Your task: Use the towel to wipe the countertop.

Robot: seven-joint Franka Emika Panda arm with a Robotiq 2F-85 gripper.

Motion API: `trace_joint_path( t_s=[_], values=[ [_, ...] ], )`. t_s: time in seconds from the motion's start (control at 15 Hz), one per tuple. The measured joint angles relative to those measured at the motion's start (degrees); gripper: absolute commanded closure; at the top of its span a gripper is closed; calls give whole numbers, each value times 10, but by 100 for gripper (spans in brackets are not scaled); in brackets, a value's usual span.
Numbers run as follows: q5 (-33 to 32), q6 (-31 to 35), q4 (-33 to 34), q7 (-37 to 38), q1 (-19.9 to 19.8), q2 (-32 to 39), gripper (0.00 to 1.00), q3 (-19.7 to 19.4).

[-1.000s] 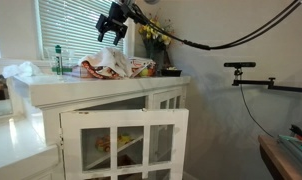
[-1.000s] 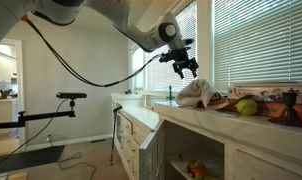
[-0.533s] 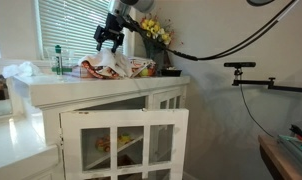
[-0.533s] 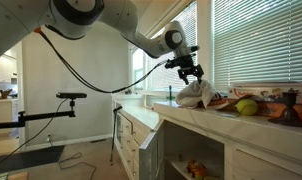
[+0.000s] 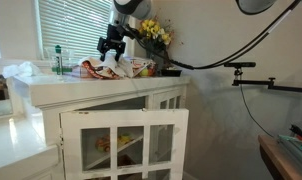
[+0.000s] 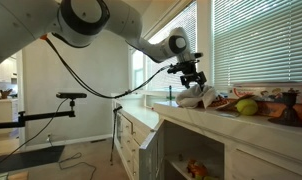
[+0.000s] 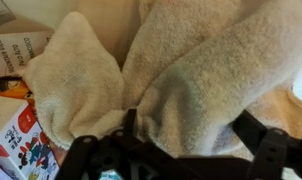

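Note:
I should close my gripper on the towel's fold, because the fold rises between my fingers and they are down on either side of it.
A cream towel lies bunched on the white countertop; it fills the wrist view and shows in both exterior views. My gripper is open, its two black fingers spread either side of a fold of the towel, right on top of it. In both exterior views the gripper hangs at the top of the towel heap. I cannot tell whether the fingers touch the cloth.
Printed boxes lie beside the towel. Fruit and clutter cover the counter past it. A green bottle and yellow flowers stand near the window blinds. A cabinet door hangs open below.
My gripper has come down and toward the towel, from well above the counter to the top of the heap. The towel has not moved.

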Motion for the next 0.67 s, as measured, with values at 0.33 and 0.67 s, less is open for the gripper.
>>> trace_joint_path(
  t_s=[0.33,0.67],
  values=[
    [0,-7,14,2,-1,11,70,0],
    [0,-7,19,3,-1,11,99,0]
  ],
)
